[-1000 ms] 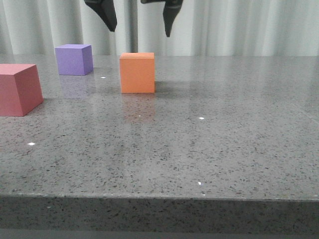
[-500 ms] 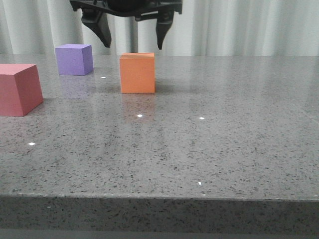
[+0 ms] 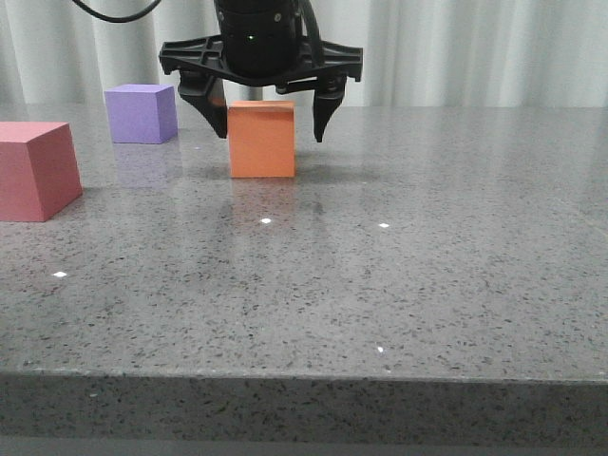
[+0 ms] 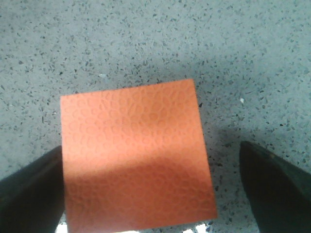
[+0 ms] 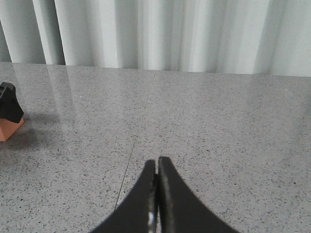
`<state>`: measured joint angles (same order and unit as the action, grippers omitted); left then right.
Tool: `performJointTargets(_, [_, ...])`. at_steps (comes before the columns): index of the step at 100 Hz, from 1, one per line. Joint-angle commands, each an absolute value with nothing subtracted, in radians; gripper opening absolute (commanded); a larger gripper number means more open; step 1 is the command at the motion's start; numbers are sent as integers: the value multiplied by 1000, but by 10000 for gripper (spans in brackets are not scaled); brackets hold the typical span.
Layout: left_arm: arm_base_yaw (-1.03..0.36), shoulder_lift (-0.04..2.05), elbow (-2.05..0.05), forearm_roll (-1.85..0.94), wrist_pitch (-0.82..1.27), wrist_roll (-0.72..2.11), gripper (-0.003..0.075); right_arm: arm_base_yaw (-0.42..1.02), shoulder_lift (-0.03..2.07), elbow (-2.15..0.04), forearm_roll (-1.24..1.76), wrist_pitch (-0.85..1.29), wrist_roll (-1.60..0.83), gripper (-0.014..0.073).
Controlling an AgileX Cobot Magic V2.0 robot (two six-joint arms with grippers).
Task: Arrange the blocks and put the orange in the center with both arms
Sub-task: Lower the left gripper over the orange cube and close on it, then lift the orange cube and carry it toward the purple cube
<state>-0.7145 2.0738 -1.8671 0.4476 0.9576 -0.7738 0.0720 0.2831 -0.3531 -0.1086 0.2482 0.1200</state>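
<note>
The left gripper should close on the orange cube now, because its fingers reach down on either side of the cube's upper part. Closing now would hold the cube.
The orange cube (image 3: pixel 261 140) stands on the grey table, right of the purple cube (image 3: pixel 142 113) and the red-pink cube (image 3: pixel 36 170). My left gripper (image 3: pixel 268 128) is open and lowered around the orange cube, one finger on each side of its upper part. In the left wrist view the orange cube (image 4: pixel 136 155) fills the gap; one finger (image 4: pixel 29 194) is at its edge, the other finger (image 4: pixel 274 189) stands apart from it. My right gripper (image 5: pixel 157 167) is shut and empty, low over bare table. A corner of the orange cube (image 5: pixel 8 128) shows far off beside a left gripper finger (image 5: pixel 8 102).
The grey speckled table (image 3: pixel 380 285) has its front edge near the camera. White curtains (image 3: pixel 456 47) hang behind the table. A thin seam (image 5: pixel 138 131) runs across the tabletop in the right wrist view.
My left gripper has come down from above the orange cube until its open fingers stand on either side of the cube. The cubes have not moved.
</note>
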Motion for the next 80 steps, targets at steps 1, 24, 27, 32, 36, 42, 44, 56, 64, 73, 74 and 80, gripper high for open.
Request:
performJointTargets(1, [-715, 2018, -1900, 464, 926, -786, 574, 67, 290, -378, -124, 164, 113, -68])
performJointTargets(24, [-715, 2016, -1900, 471, 940, -774, 285, 67, 290, -378, -124, 164, 113, -68])
performJointTargets(27, [-715, 2014, -1900, 471, 944, -774, 281, 67, 290, -378, -124, 164, 113, -68])
performJointTargets(32, [-715, 2004, -1905, 471, 949, -759, 281, 67, 290, -378, -124, 164, 113, -68])
performJointTargets(36, [-715, 1994, -1911, 470, 957, -735, 281, 67, 290, -378, -124, 164, 113, -68])
performJointTargets(42, [-713, 1978, -1928, 468, 979, -716, 281, 67, 290, -378, -124, 164, 113, -68])
performJointTargets(44, [-710, 1970, -1933, 468, 985, -712, 281, 67, 290, -378, -124, 164, 113, -68])
performJointTargets(56, [-688, 1908, -1938, 461, 1018, -633, 283, 67, 290, -378, -124, 164, 113, -68])
performJointTargets(64, [-659, 1860, -1938, 458, 1034, -593, 283, 67, 290, -378, -124, 164, 113, -68])
performJointTargets(73, [-610, 1817, -1938, 434, 1033, -544, 283, 67, 290, -378, -124, 164, 113, -68])
performJointTargets(74, [-606, 1814, -1938, 430, 1031, -539, 283, 67, 290, -378, -124, 164, 113, -68])
performJointTargets(80, [-567, 1790, -1938, 390, 1019, -487, 283, 67, 290, -378, -124, 164, 113, -68])
